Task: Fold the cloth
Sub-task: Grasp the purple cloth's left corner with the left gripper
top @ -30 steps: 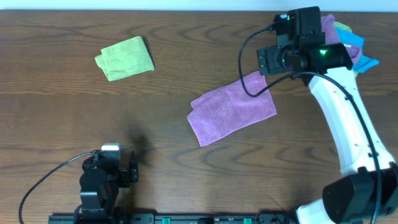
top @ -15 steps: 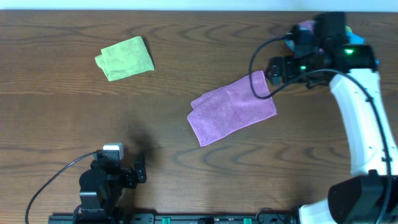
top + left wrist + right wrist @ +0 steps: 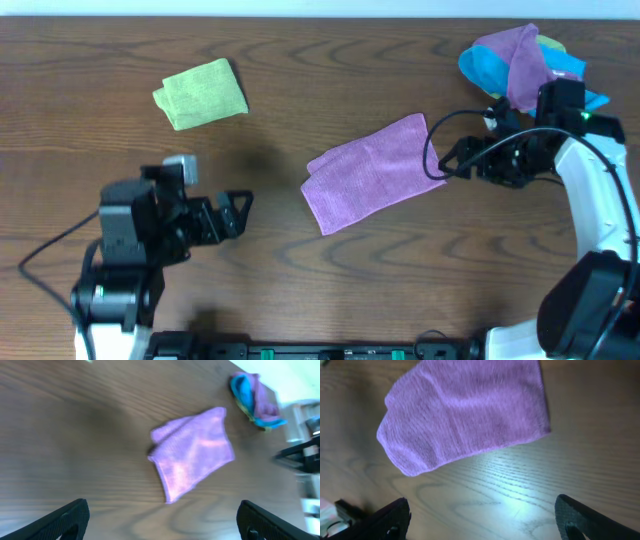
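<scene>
I will next grab the lilac cloth (image 3: 375,172) with my left gripper at its nearest edge, opposite my right gripper's side, to stretch and fold it between my grippers.
The lilac cloth (image 3: 375,172) lies flat and slanted on the dark wooden table (image 3: 300,270), right of centre. My left gripper (image 3: 240,212) hovers to the cloth's left, open and empty, pointing toward it. In the left wrist view the cloth (image 3: 195,455) lies ahead of the wide-apart fingers of that gripper (image 3: 162,520). My right gripper (image 3: 455,160) sits just off the cloth's right edge, open and holding nothing. The right wrist view shows the cloth (image 3: 465,410) above bare wood, with the right gripper (image 3: 482,515) spread wide below it.
A folded light-green cloth (image 3: 201,93) rests at the back left. A purple cloth bunched with a bright blue one (image 3: 520,62) sits at the back right, also visible as a bunch (image 3: 255,400) in the left wrist view.
The right arm has swung from over the back-right bunch down to the cloth's right edge. The left arm has lifted from the front edge toward the cloth.
</scene>
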`<state>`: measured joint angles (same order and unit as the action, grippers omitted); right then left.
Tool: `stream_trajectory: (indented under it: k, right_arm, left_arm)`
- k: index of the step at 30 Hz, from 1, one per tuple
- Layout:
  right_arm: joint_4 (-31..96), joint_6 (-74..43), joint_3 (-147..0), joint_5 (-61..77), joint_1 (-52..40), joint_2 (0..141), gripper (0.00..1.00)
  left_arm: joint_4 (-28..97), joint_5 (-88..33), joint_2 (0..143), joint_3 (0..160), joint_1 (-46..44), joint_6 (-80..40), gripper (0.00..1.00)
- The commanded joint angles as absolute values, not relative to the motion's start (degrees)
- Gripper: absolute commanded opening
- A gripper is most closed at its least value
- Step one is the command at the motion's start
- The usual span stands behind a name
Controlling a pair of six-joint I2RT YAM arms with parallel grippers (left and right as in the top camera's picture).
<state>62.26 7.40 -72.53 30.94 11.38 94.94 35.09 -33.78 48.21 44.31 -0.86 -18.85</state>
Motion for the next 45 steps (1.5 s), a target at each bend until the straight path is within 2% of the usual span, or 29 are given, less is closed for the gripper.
stream_trajectory:
  k: [1,5,11,20,29,40,42,43,45]
  right_arm:
    - [61.3,8.9,-69.9,34.1,12.4,94.0,0.92]
    - [60.0,8.9,-67.5,34.2,13.5,94.0,0.92]
    - [59.0,8.9,-66.3,36.6,17.5,94.0,0.92]
    - [59.4,8.9,-66.3,38.2,19.5,94.0,0.91]
    - [59.2,8.9,-66.3,40.5,19.5,94.0,0.91]
    - [59.4,8.9,-66.3,40.6,19.5,94.0,0.90]
    - [59.4,8.9,-66.3,40.6,19.5,94.0,0.89]
    - [59.4,8.9,-66.4,40.6,19.5,94.0,0.89]
    - [59.4,8.9,-66.3,40.6,19.5,94.0,0.89]
  left_arm:
    - [34.3,-41.0,54.3,45.8,-0.9,-28.6,0.95]
    - [34.2,-41.1,60.6,45.8,-1.1,-41.5,0.95]
    - [25.5,-46.8,72.4,45.2,-5.9,-43.5,0.95]
    - [5.9,-46.6,85.3,38.3,-13.7,-52.8,0.95]
    - [-14.0,-45.1,90.7,30.2,-19.4,-62.4,0.95]
    - [-31.6,-41.4,100.8,30.1,-25.7,-72.3,0.95]
    - [-33.6,-41.4,102.2,30.1,-26.0,-73.4,0.96]
    - [-34.2,-41.4,102.7,30.1,-26.0,-74.1,1.00]
    - [-35.2,-41.3,103.4,30.1,-26.0,-74.8,0.71]
